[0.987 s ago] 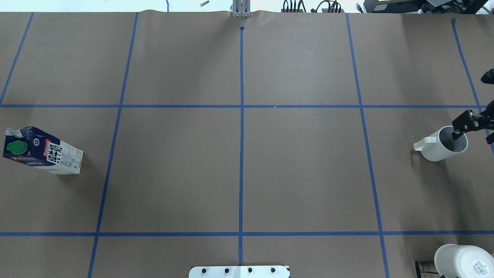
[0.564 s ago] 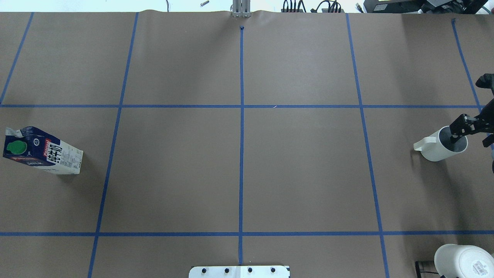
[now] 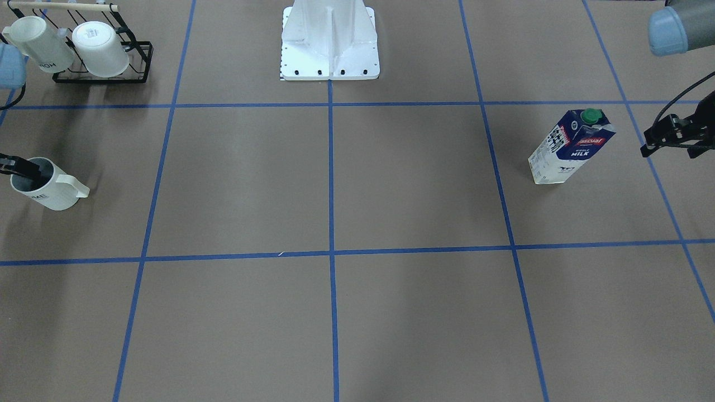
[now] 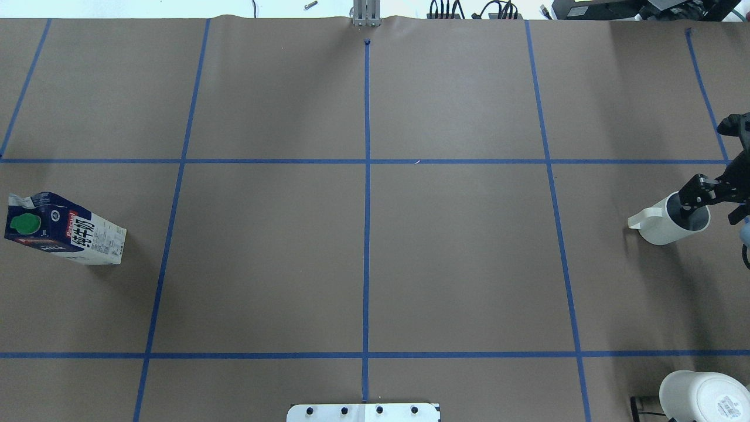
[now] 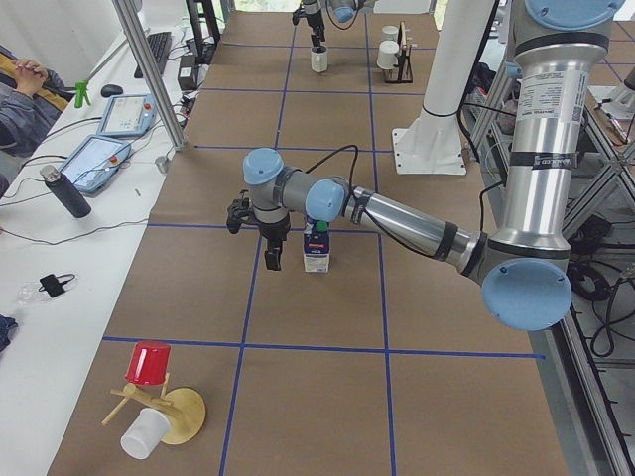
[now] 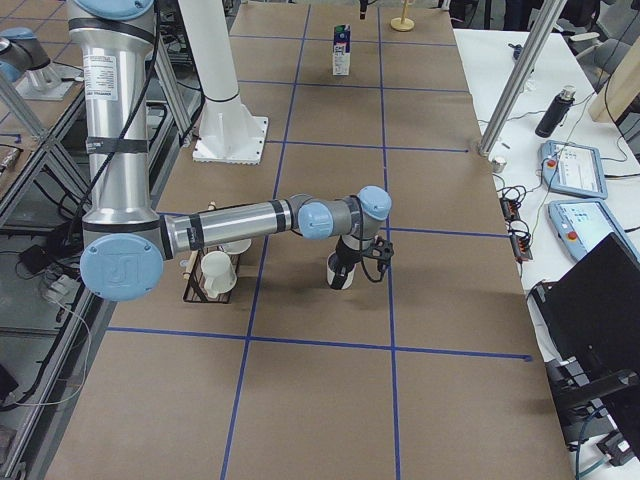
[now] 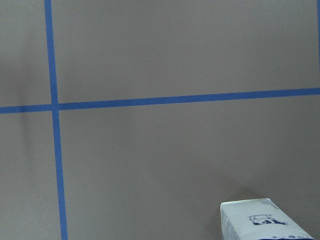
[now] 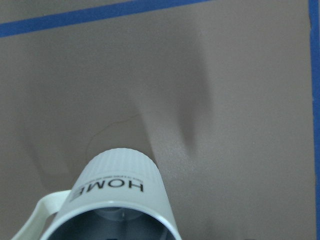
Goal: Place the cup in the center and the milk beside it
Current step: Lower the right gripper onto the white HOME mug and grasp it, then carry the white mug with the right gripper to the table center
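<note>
The right gripper grabs the white HOME mug by its rim (image 3: 48, 162) (image 8: 109, 204) next and then sets it in the center.
The cup (image 4: 659, 225), a white mug with a dark inside and "HOME" on its side, stands upright at the table's far right, and also shows in the front view (image 3: 53, 192) and the right wrist view (image 8: 120, 192). My right gripper (image 4: 716, 203) is open and straddles the cup's rim, with one finger (image 3: 19, 167) inside it. The milk (image 4: 64, 230) stands free at the far left, and also shows in the front view (image 3: 570, 148). My left gripper (image 3: 670, 142) hangs open beside the milk, apart from it.
A black wire rack (image 3: 100, 78) with two white mugs stands near the robot's right, also seen in the overhead view (image 4: 641, 404). The robot's white base (image 3: 329, 44) is at the near middle. Blue tape lines divide the brown table (image 4: 457, 258).
My right gripper has lowered a little, so its finger sits further into the cup's opening. The cup and the milk have not moved.
</note>
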